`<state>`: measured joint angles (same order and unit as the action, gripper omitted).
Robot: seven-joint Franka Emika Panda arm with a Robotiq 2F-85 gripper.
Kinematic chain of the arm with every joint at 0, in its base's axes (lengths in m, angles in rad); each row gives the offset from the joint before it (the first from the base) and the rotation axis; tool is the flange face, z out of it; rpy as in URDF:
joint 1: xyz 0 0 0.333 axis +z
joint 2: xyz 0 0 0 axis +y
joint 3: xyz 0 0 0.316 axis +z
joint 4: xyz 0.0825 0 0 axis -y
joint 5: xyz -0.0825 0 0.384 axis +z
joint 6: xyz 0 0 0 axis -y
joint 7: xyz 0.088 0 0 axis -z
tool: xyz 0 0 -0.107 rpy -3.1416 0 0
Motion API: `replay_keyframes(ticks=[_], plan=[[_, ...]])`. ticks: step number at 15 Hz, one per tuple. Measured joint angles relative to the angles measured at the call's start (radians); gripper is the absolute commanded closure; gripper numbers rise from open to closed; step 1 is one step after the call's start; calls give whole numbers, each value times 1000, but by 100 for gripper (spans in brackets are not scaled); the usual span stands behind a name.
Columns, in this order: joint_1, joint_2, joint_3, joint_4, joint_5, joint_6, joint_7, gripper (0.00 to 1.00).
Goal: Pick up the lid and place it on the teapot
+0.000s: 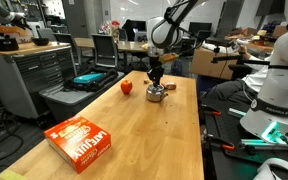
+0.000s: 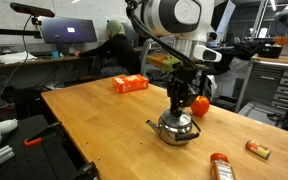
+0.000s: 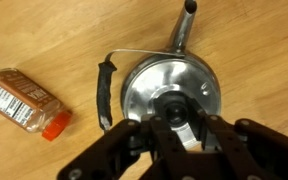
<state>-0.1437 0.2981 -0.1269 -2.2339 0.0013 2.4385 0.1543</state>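
Note:
My gripper should open now, because the silver lid is lying flat on the teapot's opening.
The steel teapot stands on the wooden table. In the wrist view I look straight down on it: spout at the top, dark side handle on the left. The silver lid lies flat on the pot's mouth, its dark knob at the centre. My gripper hangs directly over the pot in both exterior views. Its fingers are drawn in close on either side of the knob.
A red round fruit lies close beside the pot. An orange box lies further along the table. A spice bottle with an orange cap lies near the table edge, with a small packet nearby.

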Motion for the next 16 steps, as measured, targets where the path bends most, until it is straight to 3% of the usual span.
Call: replay_keyframes(ticks=[4,6,8,13,16], plan=[[3,1,-4,-4,-38,0,18,91],[3,1,-4,-4,-38,0,18,51],[3,1,-4,-4,-38,0,17,43],[3,1,-4,-6,-38,-1,17,5],[4,1,-4,-8,-38,-1,16,0]])
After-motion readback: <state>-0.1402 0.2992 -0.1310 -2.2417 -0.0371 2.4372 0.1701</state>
